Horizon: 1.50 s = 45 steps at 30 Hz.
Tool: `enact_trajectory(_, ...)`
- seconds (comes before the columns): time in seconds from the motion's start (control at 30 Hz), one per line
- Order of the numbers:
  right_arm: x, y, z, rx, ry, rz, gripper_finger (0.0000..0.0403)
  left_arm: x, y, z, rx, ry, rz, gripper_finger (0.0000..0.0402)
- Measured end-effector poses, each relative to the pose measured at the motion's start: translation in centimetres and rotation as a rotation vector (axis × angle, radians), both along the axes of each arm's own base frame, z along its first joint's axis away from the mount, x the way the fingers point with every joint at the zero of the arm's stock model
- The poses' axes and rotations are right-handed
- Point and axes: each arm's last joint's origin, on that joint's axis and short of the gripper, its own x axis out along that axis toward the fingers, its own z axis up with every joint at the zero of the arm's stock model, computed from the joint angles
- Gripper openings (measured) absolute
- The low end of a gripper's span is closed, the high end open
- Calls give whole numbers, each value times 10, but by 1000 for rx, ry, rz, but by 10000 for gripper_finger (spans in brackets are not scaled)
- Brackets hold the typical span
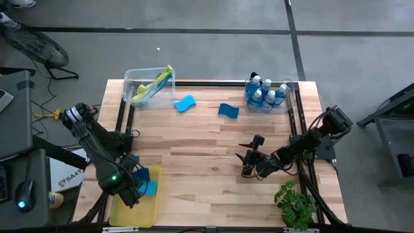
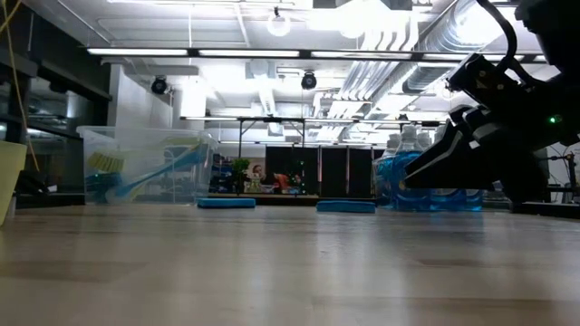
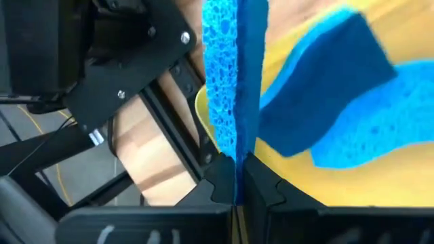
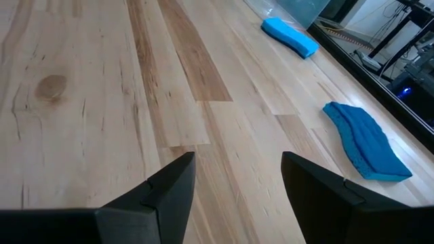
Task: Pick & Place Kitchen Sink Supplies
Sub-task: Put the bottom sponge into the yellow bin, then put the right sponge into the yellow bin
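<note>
The blue sponge (image 3: 224, 71) should stay held in my left gripper for now, as the sponge's end overlaps the yellow tray's corner rim. I should move it about 6 cm across, farther over the tray, and lower it about 2 cm first, then let go.
My left gripper (image 1: 143, 188) is at the table's near left corner over the yellow tray (image 1: 126, 210), shut on a blue sponge (image 3: 234, 88). Two other blue sponges lie in the tray below it. Two more blue sponges (image 1: 185, 103) (image 1: 228, 110) lie flat on the wood toward the far side. Yellow-green brushes (image 1: 154, 83) lean in a clear bin at the far left. Blue soap bottles (image 1: 264, 90) stand in a clear bin at the far right. My right gripper (image 1: 249, 158) rests open low over the table's right half, holding nothing. My left gripper pinches the sponge by its two broad faces (image 3: 236, 152) between the two fingers, at one end of it. The fingers come from above, pointing steeply down. The sponge hangs on edge below them, clear of the tray and of the sponges lying in it.
A potted plant (image 1: 294, 204) stands at the near right corner. Black rails (image 1: 294, 123) run along the table's left and right sides. Bare wood (image 4: 102, 102) stretches ahead of my right gripper up to the two loose sponges (image 4: 290, 36) (image 4: 366, 139).
</note>
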Motion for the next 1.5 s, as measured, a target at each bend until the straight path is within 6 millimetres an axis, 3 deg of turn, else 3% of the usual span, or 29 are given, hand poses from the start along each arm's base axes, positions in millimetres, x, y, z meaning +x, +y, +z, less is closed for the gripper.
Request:
enact_trajectory(0.23,0,0,0,-1,0,-1,213,1,-13,-9,-90,84,-40,0)
enact_trajectory(0.67,0,0,0,1,-1,-3,213,12,-33,-17,-199,-112,-224,0)
enact_trajectory(0.97,0,0,0,-2,-4,-8,212,13,-36,-17,-242,-105,-195,5)
enact_trajectory(1.27,0,0,0,3,0,-1,211,14,-33,-17,-176,-162,-226,36)
enact_trajectory(1.5,0,0,0,2,0,-2,213,14,-33,-17,-170,-163,-212,104)
